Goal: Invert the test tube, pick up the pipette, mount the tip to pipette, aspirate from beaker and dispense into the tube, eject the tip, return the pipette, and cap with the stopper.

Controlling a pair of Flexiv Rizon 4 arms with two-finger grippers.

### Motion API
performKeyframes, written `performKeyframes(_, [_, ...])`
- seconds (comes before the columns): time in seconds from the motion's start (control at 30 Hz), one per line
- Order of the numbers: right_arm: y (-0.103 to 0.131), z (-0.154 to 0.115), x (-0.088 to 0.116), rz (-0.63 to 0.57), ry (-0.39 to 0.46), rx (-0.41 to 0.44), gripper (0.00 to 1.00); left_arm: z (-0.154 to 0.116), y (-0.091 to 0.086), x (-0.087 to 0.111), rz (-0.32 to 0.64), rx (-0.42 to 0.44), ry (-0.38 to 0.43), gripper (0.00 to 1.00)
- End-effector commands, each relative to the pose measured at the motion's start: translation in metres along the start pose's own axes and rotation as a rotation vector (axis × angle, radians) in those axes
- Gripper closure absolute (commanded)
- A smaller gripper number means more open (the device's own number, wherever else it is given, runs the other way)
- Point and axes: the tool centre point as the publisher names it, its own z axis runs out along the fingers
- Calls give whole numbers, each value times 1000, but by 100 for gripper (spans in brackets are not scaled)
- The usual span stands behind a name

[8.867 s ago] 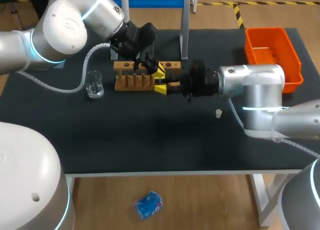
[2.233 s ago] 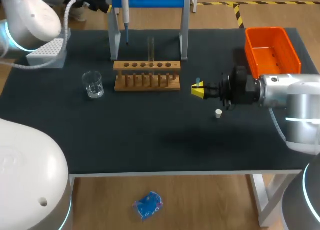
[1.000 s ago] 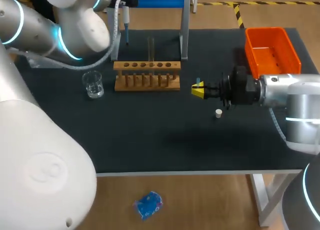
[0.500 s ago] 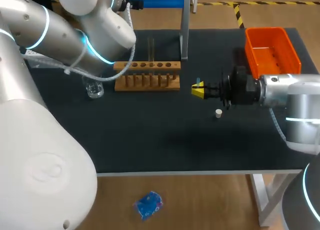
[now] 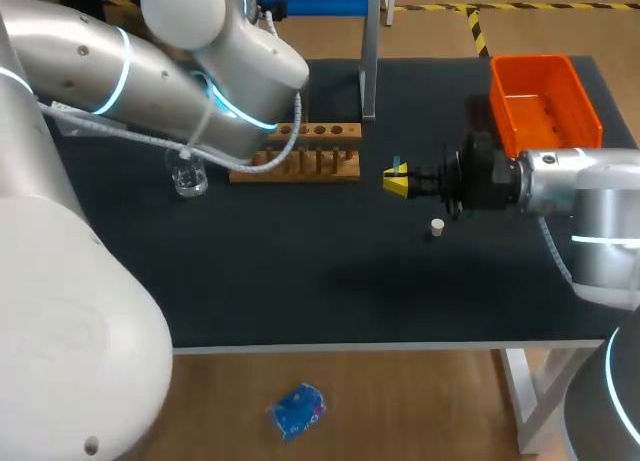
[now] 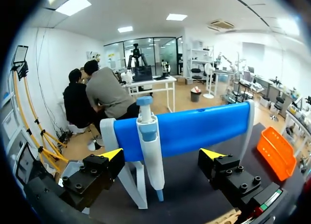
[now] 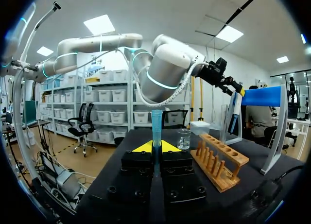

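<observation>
My left gripper grabs the pipette by its white body [image 6: 153, 156] next, since this leaves the pipette's lower end [image 6: 160, 195] free to take the tip.
The pipette [image 6: 148, 146] hangs on the blue-topped stand [image 6: 194, 129]. My left gripper [image 6: 163, 156] is open just before it, one yellow-tipped finger on each side and neither touching. In the head view my left arm [image 5: 200, 71] covers the pipette and the rack's left end. The test tube [image 7: 224, 122] stands upright in the wooden rack [image 5: 320, 156]. The beaker [image 5: 187, 171] sits left of the rack, and the white stopper [image 5: 437, 226] lies on the mat. To the right of the rack, my right gripper [image 5: 397, 179] is shut on a slim blue piece [image 7: 156, 131].
An orange bin [image 5: 545, 106] stands at the table's back right. A white tip box [image 7: 199, 128] sits beyond the beaker [image 7: 183, 139]. The stand's metal post [image 5: 370, 51] rises behind the rack. Bare black mat [image 5: 330, 271] lies in front of the rack.
My left arm has swung rightward across the back of the table, now hiding the stand's left post and part of the rack. The right arm has drawn back from the rack.
</observation>
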Motion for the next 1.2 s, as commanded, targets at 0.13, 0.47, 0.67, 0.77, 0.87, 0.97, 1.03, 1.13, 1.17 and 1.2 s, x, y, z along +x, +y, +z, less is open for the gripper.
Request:
performKeyframes(0.13, [1,0,1,0,-1,2,100,14,-1,1,-16,15,-19,0])
performKeyframes(0.47, [1,0,1,0,-1,2,100,27,-7,-4,-46,38,-40,0])
performKeyframes(0.67, [1,0,1,0,-1,2,100,28,-8,-5,-61,47,-53,0])
performKeyframes(0.77, [1,0,1,0,-1,2,100,28,-8,-6,-65,47,-58,0])
performKeyframes(0.87, [1,0,1,0,-1,2,100,30,-6,-6,-74,49,-64,0])
performKeyframes(0.97, [1,0,1,0,-1,2,100,32,-6,-7,-76,50,-67,0])
performKeyframes(1.03, [1,0,1,0,-1,2,100,32,-5,-7,-78,49,-70,0])
performKeyframes(1.13, [1,0,1,0,-1,2,100,33,-5,-7,-80,49,-73,0])
performKeyframes(1.17, [1,0,1,0,-1,2,100,33,-4,-7,-81,48,-74,0])
performKeyframes(1.2, [1,0,1,0,-1,2,100,33,-4,-7,-81,48,-74,0])
